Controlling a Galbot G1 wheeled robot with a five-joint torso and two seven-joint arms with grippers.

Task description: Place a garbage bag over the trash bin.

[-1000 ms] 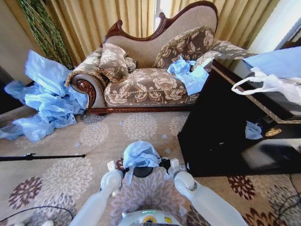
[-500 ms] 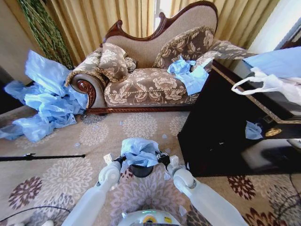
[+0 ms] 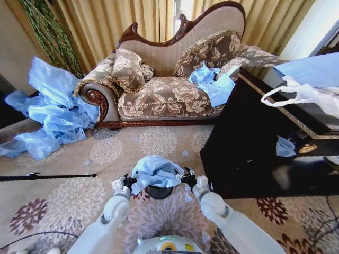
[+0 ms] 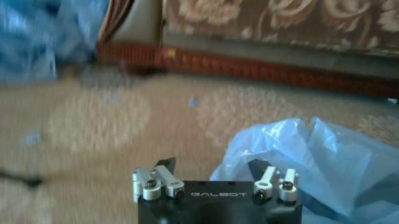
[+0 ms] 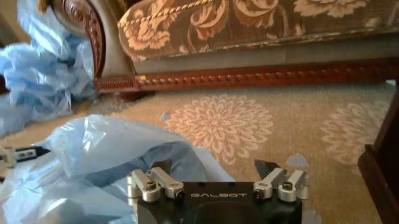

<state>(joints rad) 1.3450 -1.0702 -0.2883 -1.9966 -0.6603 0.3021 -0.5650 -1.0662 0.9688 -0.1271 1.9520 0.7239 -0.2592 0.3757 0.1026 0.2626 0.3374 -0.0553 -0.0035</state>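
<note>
Next, my right gripper grabs the thin bag by the bag's loose edge that sticks out. The thin bag lies bunched and slack over the bin.
The light blue garbage bag [image 3: 155, 171] lies crumpled and spread over the top of the small black trash bin [image 3: 159, 193], whose lower part shows beneath it on the flowered rug. My left gripper [image 3: 126, 183] is at the bag's left edge and my right gripper [image 3: 188, 179] at its right edge. In the left wrist view the left gripper [image 4: 212, 162] is open, with the bag [image 4: 318, 158] against one finger. In the right wrist view the right gripper [image 5: 213, 165] is open too, and the bag [image 5: 100, 154] billows over one side of it.
A dark wooden cabinet [image 3: 254, 143] stands close on the right, with a white handled bag [image 3: 296, 95] on top. A patterned sofa [image 3: 169, 95] lies ahead, with blue bags [image 3: 212, 82] on it. A big heap of blue bags [image 3: 53, 116] is at the left. A black rod [image 3: 47, 176] lies on the rug.
Both grippers have moved up. The bag, bunched lower a second ago, is now stretched wider and sits a little higher over the bin.
</note>
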